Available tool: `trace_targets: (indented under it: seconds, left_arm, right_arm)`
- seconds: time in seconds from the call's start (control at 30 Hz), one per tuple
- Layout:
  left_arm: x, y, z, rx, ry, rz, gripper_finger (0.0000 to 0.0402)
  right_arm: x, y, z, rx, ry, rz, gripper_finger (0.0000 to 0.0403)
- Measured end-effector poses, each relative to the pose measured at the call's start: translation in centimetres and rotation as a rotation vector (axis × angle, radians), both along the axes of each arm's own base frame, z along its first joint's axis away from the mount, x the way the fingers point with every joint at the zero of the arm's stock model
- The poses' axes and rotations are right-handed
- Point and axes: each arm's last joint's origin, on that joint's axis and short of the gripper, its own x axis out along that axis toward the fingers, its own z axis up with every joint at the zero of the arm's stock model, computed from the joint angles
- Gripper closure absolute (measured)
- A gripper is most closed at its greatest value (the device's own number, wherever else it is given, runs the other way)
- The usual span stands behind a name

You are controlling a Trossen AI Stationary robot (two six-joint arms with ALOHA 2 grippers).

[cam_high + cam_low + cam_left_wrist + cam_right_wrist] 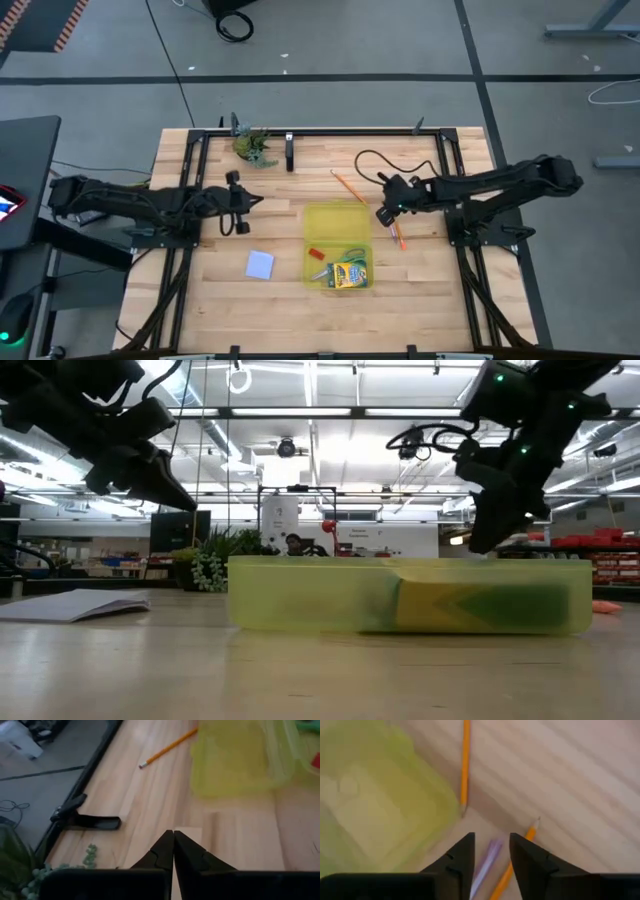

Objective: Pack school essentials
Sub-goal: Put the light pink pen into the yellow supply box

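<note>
The purple pen needs to go into the yellow case [380, 805], so my right gripper should grab the pen's body [484, 868] next.
The translucent yellow case [335, 225] lies open mid-table; inside it are the tiny red eraser [313, 252], the green-handled scissors [352, 255] and the crayon box [350, 274]. The pale blue note pad [260, 264] lies flat to its left. One orange pencil [348, 186] lies beyond the case, another [399, 236] at its right side. My right gripper [491, 845] hovers open above the case's right edge, and the purple pen [487, 862] shows on the table between its fingers. My left gripper [173, 837] is shut, empty and raised left of the case.
A greenish leafy clump [253, 146] and a black clamp [290, 152] sit at the far edge. A black frame [320, 132] runs round the table. A cable [370, 160] loops near the right arm. Bare wood lies near the front edge [420, 310].
</note>
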Motion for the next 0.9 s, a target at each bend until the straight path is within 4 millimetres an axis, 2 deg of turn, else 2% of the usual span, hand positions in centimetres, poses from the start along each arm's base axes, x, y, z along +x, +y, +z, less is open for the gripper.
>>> trace_targets:
  seconds: [0.13,0.3,0.6,0.9]
  left_arm:
    - [-0.6,0.4,-0.1,0.0,-0.08,0.023,0.0387]
    - [-0.9,0.6,0.0,0.003,-0.169,0.036,0.0393]
    - [-1.1,0.7,0.0,0.022,-0.172,0.039,0.0376]
    - [-1.0,0.4,0.0,-0.033,-0.178,-0.035,0.0395]
  right_arm:
    - [1.0,0.0,-0.2,0.09,0.027,0.033,0.0249]
    - [1.4,0.0,0.0,0.125,0.047,0.042,0.0252]
    - [1.2,-0.1,-0.1,0.132,0.086,0.012,0.0264]
    - [1.3,-0.1,-0.9,0.149,0.13,-0.047,0.0264]
